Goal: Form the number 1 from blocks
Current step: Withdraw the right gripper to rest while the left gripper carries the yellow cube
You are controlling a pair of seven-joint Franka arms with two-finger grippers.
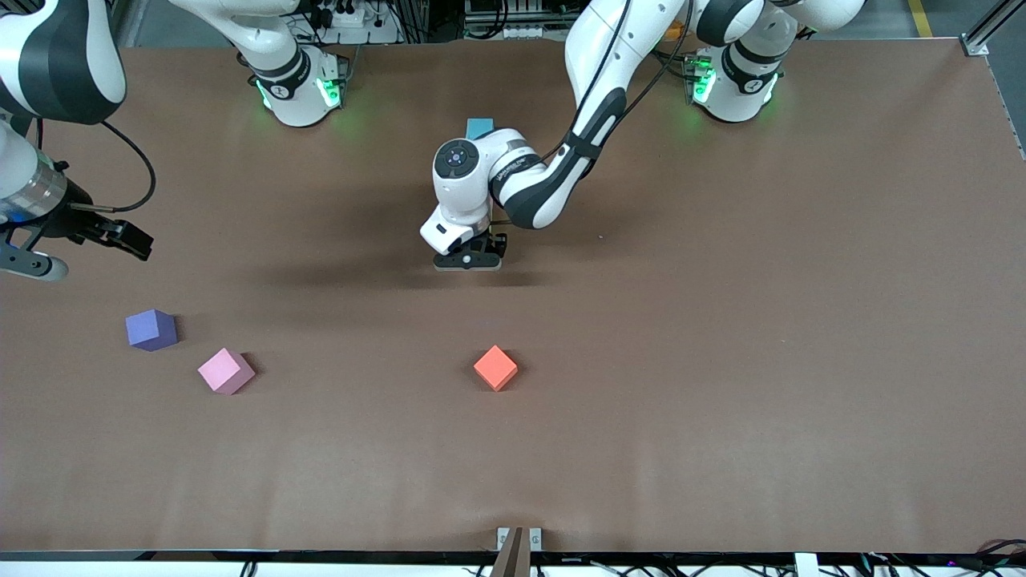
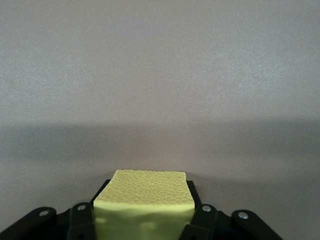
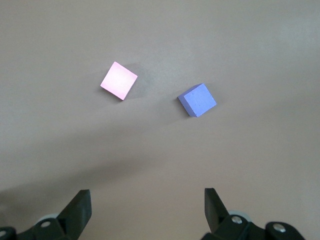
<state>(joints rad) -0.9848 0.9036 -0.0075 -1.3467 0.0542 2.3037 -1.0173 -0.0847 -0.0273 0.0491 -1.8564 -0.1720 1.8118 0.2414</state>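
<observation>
My left gripper should open now, because the yellow block's lower edge (image 2: 151,171) is standing on the brown tabletop in the left wrist view.
My left gripper (image 1: 469,258) hangs low over the table's middle, shut on a yellow block (image 2: 144,200) that fills the space between its black fingers (image 2: 81,220). A light blue block (image 1: 479,128) lies on the table toward the robots' bases, half hidden by the left arm. The pink block (image 1: 226,370) (image 3: 119,80) lies toward the right arm's end. My right gripper (image 1: 36,263) (image 3: 147,197) hovers open and empty at that end of the table, above and apart from the pink block. No green block shows.
A purple cube (image 1: 151,329) (image 3: 197,100) sits beside the pink block, slightly farther from the front camera. An orange-red cube (image 1: 495,368) lies alone, nearer to the front camera than the left gripper. The brown table (image 1: 761,320) stretches bare toward the left arm's end.
</observation>
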